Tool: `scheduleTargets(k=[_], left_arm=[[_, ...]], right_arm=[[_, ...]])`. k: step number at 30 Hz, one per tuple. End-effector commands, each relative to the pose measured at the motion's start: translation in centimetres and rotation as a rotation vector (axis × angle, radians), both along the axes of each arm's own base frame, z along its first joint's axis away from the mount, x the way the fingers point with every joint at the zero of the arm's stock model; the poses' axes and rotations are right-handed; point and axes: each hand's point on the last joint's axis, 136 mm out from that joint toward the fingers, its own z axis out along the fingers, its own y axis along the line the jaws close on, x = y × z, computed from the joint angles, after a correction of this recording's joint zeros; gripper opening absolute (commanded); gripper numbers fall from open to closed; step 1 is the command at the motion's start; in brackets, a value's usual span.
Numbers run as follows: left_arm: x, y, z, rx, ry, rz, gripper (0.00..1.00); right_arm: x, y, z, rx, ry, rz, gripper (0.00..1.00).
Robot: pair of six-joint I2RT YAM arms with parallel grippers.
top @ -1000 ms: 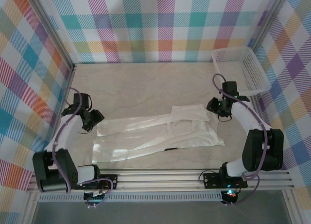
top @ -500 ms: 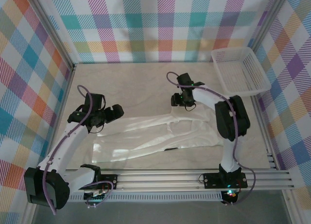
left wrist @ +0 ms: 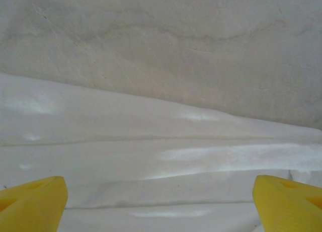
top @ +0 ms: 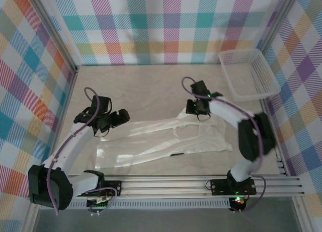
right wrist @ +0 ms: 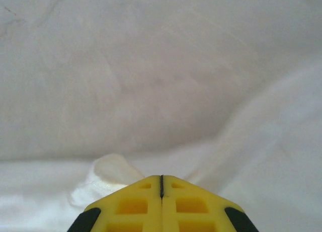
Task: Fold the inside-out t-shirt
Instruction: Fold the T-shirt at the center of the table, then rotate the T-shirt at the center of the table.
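My left gripper grabs the t-shirt near its far edge (top: 126,125) (left wrist: 157,113) next, toward the t-shirt's end opposite my right gripper, to turn the t-shirt for folding.
The white t-shirt (top: 161,141) lies flat across the table as a long strip, with a small dark tag (top: 176,155) near its front edge. My left gripper (top: 119,117) hovers open over the shirt's upper left edge. In the left wrist view its yellow fingertips (left wrist: 35,202) stand wide apart with smooth cloth (left wrist: 151,156) below and nothing between them. My right gripper (top: 195,110) is at the sleeve on the upper right. The right wrist view has the right gripper (right wrist: 161,179) shut, its tip at the cloth's edge beside a puckered fold (right wrist: 108,171). No cloth shows between the fingers.
A white mesh basket (top: 249,73) stands at the back right corner. Bare beige table (top: 141,86) stretches behind the shirt. Checked walls close in the left, back and right sides. A metal rail (top: 166,184) runs along the near edge.
The right gripper has come left from the bare table to the sleeve edge. The left gripper has moved right and risen. The shirt lies as before, except that the sleeve's upper left corner has been pulled a little to the right.
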Motion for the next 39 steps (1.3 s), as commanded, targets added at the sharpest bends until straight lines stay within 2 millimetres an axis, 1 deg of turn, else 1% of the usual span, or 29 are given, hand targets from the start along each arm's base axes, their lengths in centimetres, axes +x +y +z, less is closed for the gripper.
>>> scheduleTargets(k=[1,2,3,4,5,6,7,9,11,14,15,17,19,20,21,24,25,26,28,29,31,32,33,34,36,38,39], left_arm=[[0.6,-0.5,0.1,0.004,-0.017,-0.015,0.94],[0.7,-0.7,-0.1,0.002,-0.012,-0.019,0.94],[0.9,-0.8,-0.3,-0.001,-0.012,-0.022,0.94],[1.0,-1.0,-0.4,-0.004,-0.007,-0.026,0.94],[1.2,-1.2,-0.6,-0.003,-0.003,-0.029,0.94],[1.3,-1.4,-0.6,-0.004,-0.003,-0.035,0.94],[1.5,-1.5,-0.5,-0.003,-0.009,-0.038,0.94],[2.0,-2.1,0.3,-0.008,-0.049,-0.053,0.94],[2.3,-2.5,1.1,-0.017,-0.088,-0.060,0.94],[2.2,-2.9,2.0,-0.026,-0.118,-0.067,0.94],[2.1,-3.1,2.0,-0.027,-0.123,-0.074,0.95],[1.6,-3.4,1.7,-0.029,-0.113,-0.083,0.94],[1.1,-3.5,1.3,-0.028,-0.099,-0.087,0.94],[0.8,-3.5,1.0,-0.025,-0.092,-0.087,0.93],[0.6,-3.5,0.9,-0.023,-0.094,-0.084,0.93],[0.2,-3.3,0.6,-0.026,-0.091,-0.077,0.93],[0.1,-3.4,0.6,-0.029,-0.087,-0.080,0.93],[0.1,-3.6,0.6,-0.038,-0.081,-0.085,0.93],[-0.2,-4.4,0.4,-0.068,-0.058,-0.099,0.86],[-0.5,-5.4,0.3,-0.089,-0.041,-0.123,0.76],[-1.3,-7.1,-0.6,-0.086,0.010,-0.164,0.37],[-1.8,-7.9,-1.5,-0.059,0.054,-0.184,0.17],[-2.3,-8.4,-2.4,-0.020,0.098,-0.192,0.02],[-2.6,-8.7,-3.4,0.021,0.133,-0.196,0.00],[-2.9,-9.3,-5.3,0.080,0.189,-0.191,0.00],[-2.6,-9.9,-6.8,0.086,0.215,-0.169,0.00],[-2.4,-10.0,-7.7,0.089,0.231,-0.155,0.00]], right_arm=[[-6.8,-3.4,-3.1,0.031,0.047,-0.199,0.00],[-9.1,-3.8,-4.0,0.057,0.068,-0.233,0.00],[-11.2,-4.0,-5.0,0.082,0.098,-0.242,0.10],[-12.4,-4.0,-5.3,0.103,0.117,-0.236,0.21],[-13.2,-4.3,-5.0,0.113,0.125,-0.240,0.31],[-13.5,-4.7,-4.1,0.108,0.101,-0.240,0.38],[-13.3,-5.2,-3.0,0.098,0.065,-0.240,0.41],[-11.8,-6.0,-0.3,0.084,-0.069,-0.249,0.46],[-9.9,-6.6,1.3,0.044,-0.146,-0.268,0.50],[-6.7,-7.2,2.6,-0.093,-0.165,-0.254,0.51],[-5.5,-7.3,2.6,-0.143,-0.168,-0.237,0.52],[-3.5,-7.7,2.0,-0.216,-0.150,-0.222,0.52],[-2.5,-8.9,0.5,-0.263,-0.085,-0.260,0.58],[-2.1,-9.5,-0.4,-0.262,-0.051,-0.279,0.60],[-1.6,-9.7,-1.0,-0.252,-0.040,-0.279,0.62],[-1.2,-9.6,-2.6,-0.201,-0.008,-0.258,0.65],[-1.3,-9.6,-3.3,-0.172,0.022,-0.257,0.65],[-1.7,-9.3,-4.0,-0.132,0.064,-0.255,0.62],[-2.5,-9.1,-4.7,-0.108,0.106,-0.248,0.56],[-2.8,-9.1,-4.5,-0.099,0.102,-0.251,0.54],[-3.3,-9.1,-3.6,-0.081,0.065,-0.247,0.50],[-3.5,-9.1,-2.9,-0.070,0.039,-0.241,0.47],[-3.8,-9.2,-2.4,-0.067,0.020,-0.231,0.45],[-3.9,-9.2,-1.8,-0.067,0.006,-0.218,0.42],[-4.1,-8.9,-0.7,-0.067,-0.015,-0.173,0.35],[-4.4,-8.4,-0.3,-0.062,-0.011,-0.131,0.26],[-4.7,-8.2,-0.3,-0.061,0.001,-0.110,0.20]])
